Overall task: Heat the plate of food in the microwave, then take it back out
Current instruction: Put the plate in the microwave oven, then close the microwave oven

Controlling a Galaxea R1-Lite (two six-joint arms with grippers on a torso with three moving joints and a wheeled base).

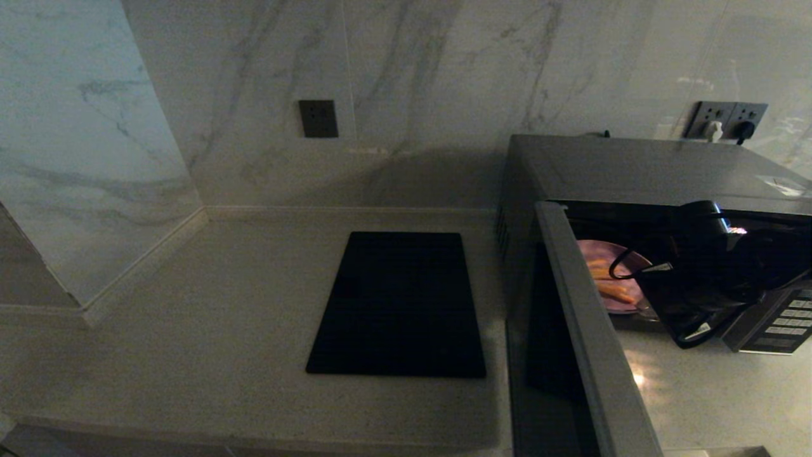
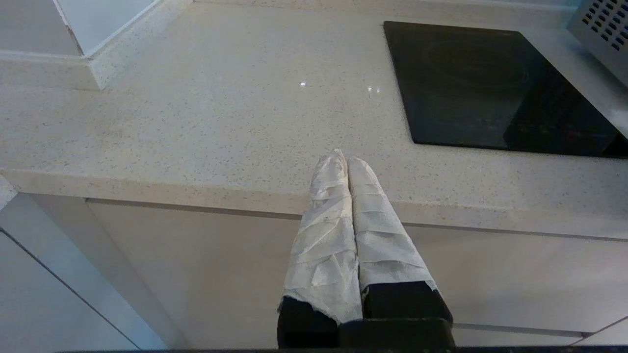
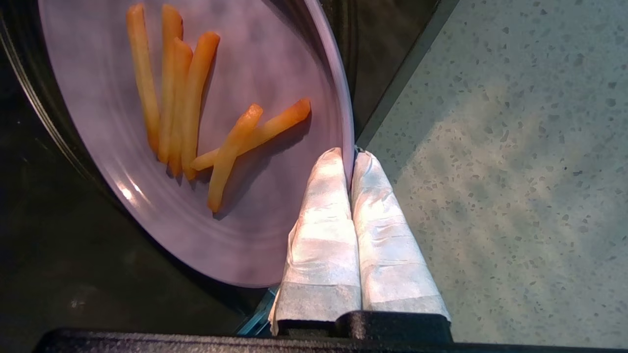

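The plate is level over the turntable and inside the front edge of the microwave's inside space, so it would rest there. The robot's right gripper needs to open.
The silver-grey microwave (image 1: 634,165) stands at the right of the counter with its door (image 1: 590,330) swung open toward me. The pale lilac plate of food (image 1: 596,254) sits in the lit cavity, carrying several orange-tan sticks (image 3: 186,98). My right arm (image 1: 698,279) reaches into the opening. In the right wrist view my right gripper (image 3: 349,157) is shut on the near rim of the plate (image 3: 255,206), one white-wrapped finger inside the rim and one outside. My left gripper (image 2: 345,159) is shut on nothing, parked low before the counter's front edge, outside the head view.
A flat black slab (image 1: 399,304) lies in the counter left of the microwave. The keypad (image 1: 783,320) shows beside my right arm. Speckled countertop (image 3: 515,171) spreads in front of the oven. Marble walls close the back and left, with sockets (image 1: 726,120) behind the microwave.
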